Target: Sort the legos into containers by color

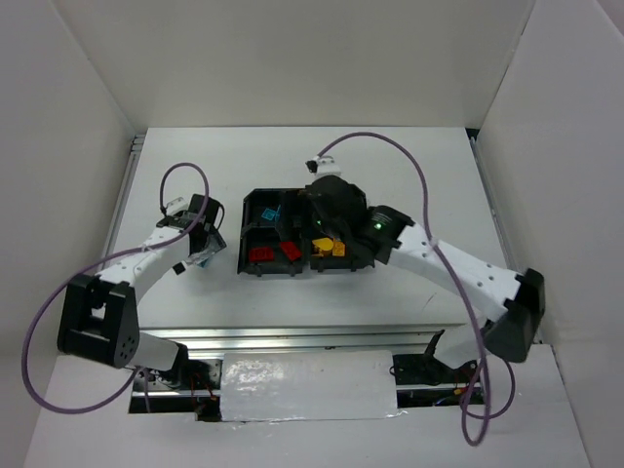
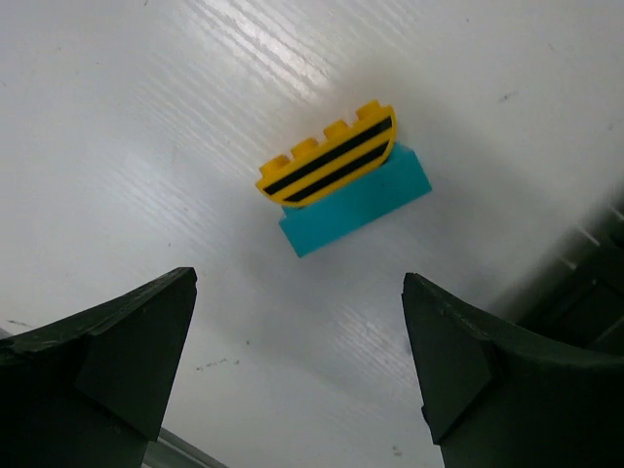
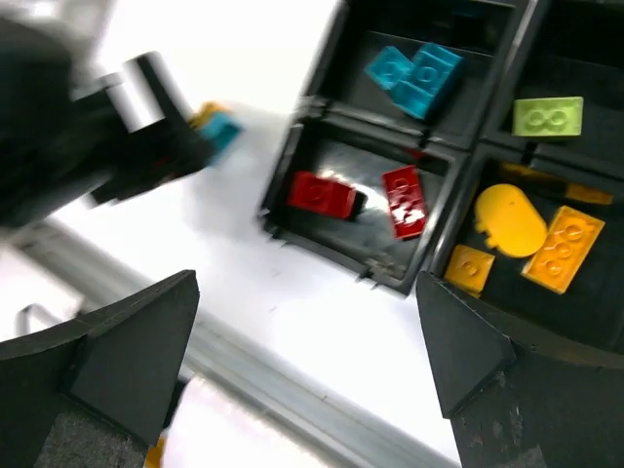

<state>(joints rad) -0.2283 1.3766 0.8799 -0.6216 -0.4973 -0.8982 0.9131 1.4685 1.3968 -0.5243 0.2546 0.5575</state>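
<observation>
Next, my left gripper grabs the joined yellow and cyan legos across their outer sides, which leaves their ends free for separating the colors.
A yellow rounded lego (image 2: pixel 330 156) with black stripes sits on top of a cyan lego (image 2: pixel 363 203) on the white table, left of the tray. My left gripper (image 2: pixel 297 322) hangs open just short of the pair, touching neither. My right gripper (image 3: pixel 307 331) is open and empty above the tray's near edge. The black tray (image 3: pixel 444 156) holds cyan legos (image 3: pixel 414 76) far left, a lime green lego (image 3: pixel 548 116) far right, two red legos (image 3: pixel 322 193) near left, and yellow legos (image 3: pixel 564 249) near right.
The tray (image 1: pixel 244 239) lies mid-table, partly hidden under the right arm. A metal rail (image 1: pixel 292 336) runs along the near table edge. White walls enclose the table on the left, right and back. In the right wrist view the left arm (image 3: pixel 136 146) appears blurred beside the tray.
</observation>
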